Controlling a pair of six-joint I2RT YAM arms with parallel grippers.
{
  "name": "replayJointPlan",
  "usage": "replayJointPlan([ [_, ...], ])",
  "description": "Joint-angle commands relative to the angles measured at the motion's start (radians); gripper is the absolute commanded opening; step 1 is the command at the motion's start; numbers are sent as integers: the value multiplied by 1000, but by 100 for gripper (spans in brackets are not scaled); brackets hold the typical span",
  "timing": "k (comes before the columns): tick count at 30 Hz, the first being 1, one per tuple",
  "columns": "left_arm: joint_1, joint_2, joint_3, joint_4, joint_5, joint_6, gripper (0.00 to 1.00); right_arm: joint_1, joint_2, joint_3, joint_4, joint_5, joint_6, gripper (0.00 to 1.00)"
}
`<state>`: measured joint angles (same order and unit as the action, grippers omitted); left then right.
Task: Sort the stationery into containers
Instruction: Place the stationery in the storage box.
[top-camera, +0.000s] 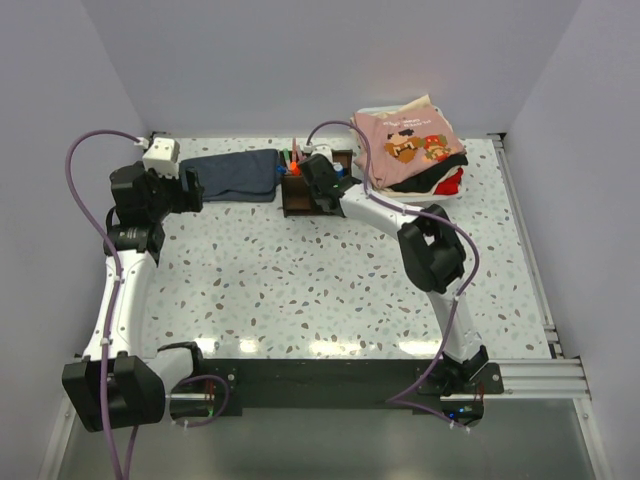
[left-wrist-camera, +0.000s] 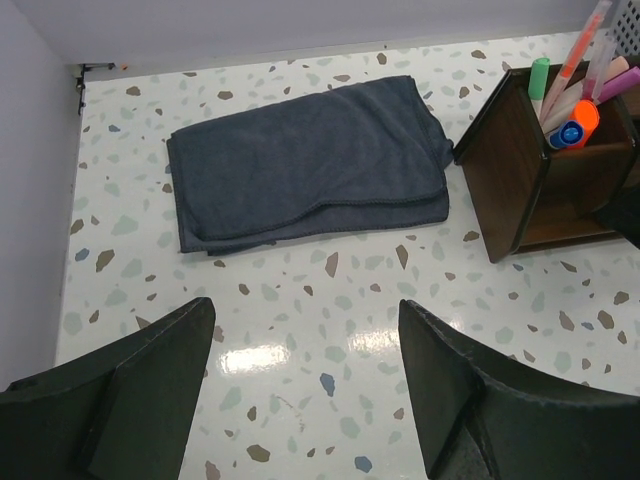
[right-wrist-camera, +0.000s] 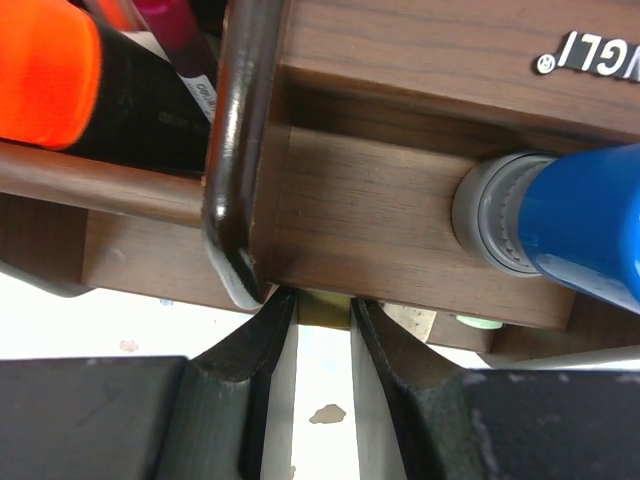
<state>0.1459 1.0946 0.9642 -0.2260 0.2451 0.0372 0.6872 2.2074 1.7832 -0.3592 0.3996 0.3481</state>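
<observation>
The small tan eraser (right-wrist-camera: 325, 310) reaches in under the organiser's front edge and would end in the low section of the organiser, so it is ready for my right gripper to release.
The dark brown wooden organiser (top-camera: 297, 195) stands at the back of the table. Its tall compartment holds coloured-capped pens (left-wrist-camera: 570, 80) and a black-orange marker (right-wrist-camera: 50, 75). A blue-capped bottle (right-wrist-camera: 585, 230) lies in a lower compartment. My right gripper (right-wrist-camera: 324, 312) is down at the organiser's low front edge, its fingers close together (right-wrist-camera: 325, 310). Just behind that edge, a pale green eraser (right-wrist-camera: 478, 322) peeks out. My left gripper (left-wrist-camera: 305, 320) hangs open over bare table, left of the organiser (left-wrist-camera: 530, 190), with nothing between its fingers.
A folded dark blue cloth (left-wrist-camera: 310, 160) lies just beyond the left gripper, left of the organiser. A pile of pink clothes (top-camera: 410, 145) sits to the organiser's right at the back. Walls close off the table at the left and back.
</observation>
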Motion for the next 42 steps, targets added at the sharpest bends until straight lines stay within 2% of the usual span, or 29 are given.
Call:
replayJointPlan([
  [1,12,2,31,33,25,-19,79,-5,8,33,42,39,23,0],
  [3,12,4,31,31,26,-19,79,-3,9,31,43,42,23,6],
  [4,14,2,31,31,28,-19,79,-5,11,33,45,44,22,21],
  [7,14,1,33,31,33,-22,79,-5,6,30,46,45,19,39],
  [15,18,-6,31,34,48,-30,79,-5,-21,7,42,51,19,46],
  [25,21,-25,21,36,74,-58,79,6,-95,-34,19,35,32,46],
  [36,23,-59,24,37,92,-60,79,78,-264,-159,-20,-19,63,46],
  [40,21,-73,25,24,97,-43,79,86,-324,-214,-8,-25,25,52],
  [42,21,-79,27,10,109,-42,79,83,-370,-266,19,-41,-53,57],
])
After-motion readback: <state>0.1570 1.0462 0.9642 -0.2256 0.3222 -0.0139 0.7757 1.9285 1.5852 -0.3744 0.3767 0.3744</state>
